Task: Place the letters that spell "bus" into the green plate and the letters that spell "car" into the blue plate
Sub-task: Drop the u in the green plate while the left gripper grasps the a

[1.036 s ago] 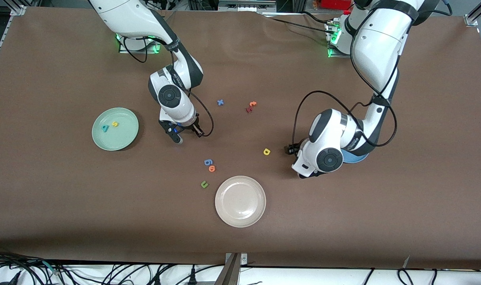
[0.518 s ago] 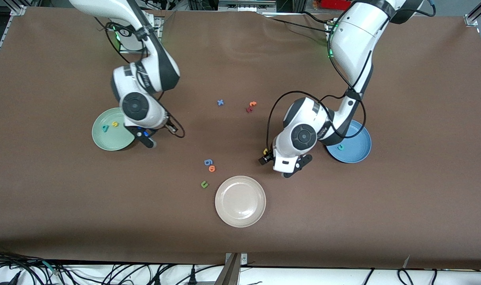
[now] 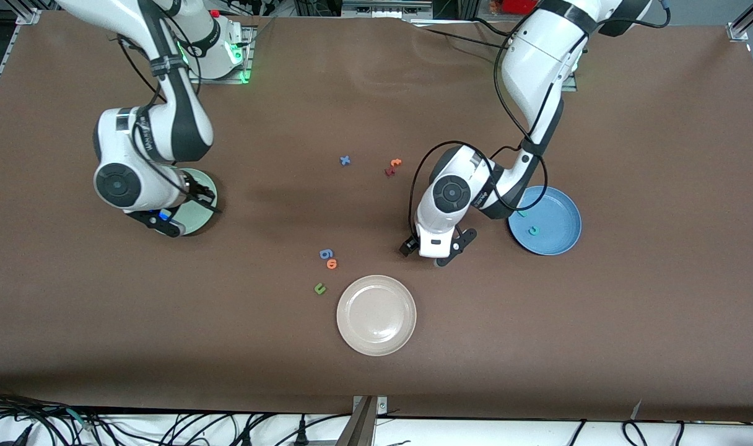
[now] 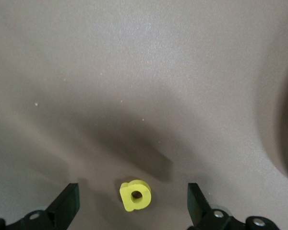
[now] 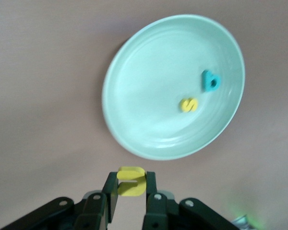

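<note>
Left fingers reach around the yellow a, ready to catch it.
My right gripper (image 5: 131, 186) is shut on the yellow u (image 5: 131, 180), up in the air just off the rim of the green plate (image 5: 134, 72). On that plate lie the teal b (image 5: 210, 80) and the yellow s (image 5: 188, 104). In the front view the right arm covers most of the green plate (image 3: 201, 210). My left gripper (image 4: 133, 209) is open and low over the table, with the yellow a (image 4: 135, 195) lying between its fingers, untouched. The blue plate (image 3: 559, 210) holds the teal c (image 3: 533, 231) and the thin teal r (image 3: 521, 214).
A beige-white plate (image 3: 376, 314) sits nearest the front camera. Beside it lie a green u (image 3: 319, 288), an orange letter (image 3: 332, 264) and a blue 6-like piece (image 3: 326, 253). A blue x (image 3: 345, 160) and red and orange letters (image 3: 392, 167) lie mid-table.
The right arm carried the yellow u from mid-table to the green plate's edge. The left arm swung off the blue plate, uncovering it, and came down around the yellow a.
</note>
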You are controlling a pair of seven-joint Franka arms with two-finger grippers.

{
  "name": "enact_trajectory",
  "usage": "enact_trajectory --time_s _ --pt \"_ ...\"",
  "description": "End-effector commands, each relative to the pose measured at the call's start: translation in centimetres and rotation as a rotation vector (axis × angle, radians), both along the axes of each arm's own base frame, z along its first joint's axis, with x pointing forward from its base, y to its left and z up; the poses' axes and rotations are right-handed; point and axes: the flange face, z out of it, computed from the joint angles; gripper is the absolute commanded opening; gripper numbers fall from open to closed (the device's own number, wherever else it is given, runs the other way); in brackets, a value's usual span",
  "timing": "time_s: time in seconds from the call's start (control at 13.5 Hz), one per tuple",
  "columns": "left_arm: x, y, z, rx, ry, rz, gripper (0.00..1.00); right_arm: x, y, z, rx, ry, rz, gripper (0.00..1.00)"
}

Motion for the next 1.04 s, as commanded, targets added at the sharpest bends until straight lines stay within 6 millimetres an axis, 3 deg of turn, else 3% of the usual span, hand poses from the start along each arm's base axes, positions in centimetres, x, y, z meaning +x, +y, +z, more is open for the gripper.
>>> enact_trajectory --time_s 0.0,0.15,0.52,0.59,0.67,0.74,0.96 --pt "-0.3 -0.2 0.3 0.02 -0.023 0.027 0.91 -2.2 -1.5 -3.4 0.033 -0.035 0.049 0.09" --pt "-0.4 -0.4 0.0 0.019 -0.024 0.046 0.75 -3.2 -2.8 -5.7 0.036 -0.079 0.068 0.09" --pt "-0.5 -0.6 -0.3 0.017 -0.029 0.054 0.61 -4.0 -4.4 -7.9 0.038 -0.074 0.096 0.11" --pt "-0.5 -0.5 -0.8 0.021 -0.024 0.055 0.6 -4.0 -4.4 -7.9 0.044 -0.075 0.088 0.3" --pt "-0.7 -0.6 -1.0 0.026 -0.025 0.046 0.56 -3.9 -4.4 -7.8 0.047 -0.077 0.084 0.83" --pt "-0.6 -0.5 -1.0 0.03 -0.028 0.043 0.51 -3.8 -4.3 -7.7 0.048 -0.08 0.082 0.98" --pt "-0.6 -0.5 -1.0 0.03 -0.027 0.045 0.37 -2.2 -3.8 -4.5 0.071 -0.117 0.086 0.99"
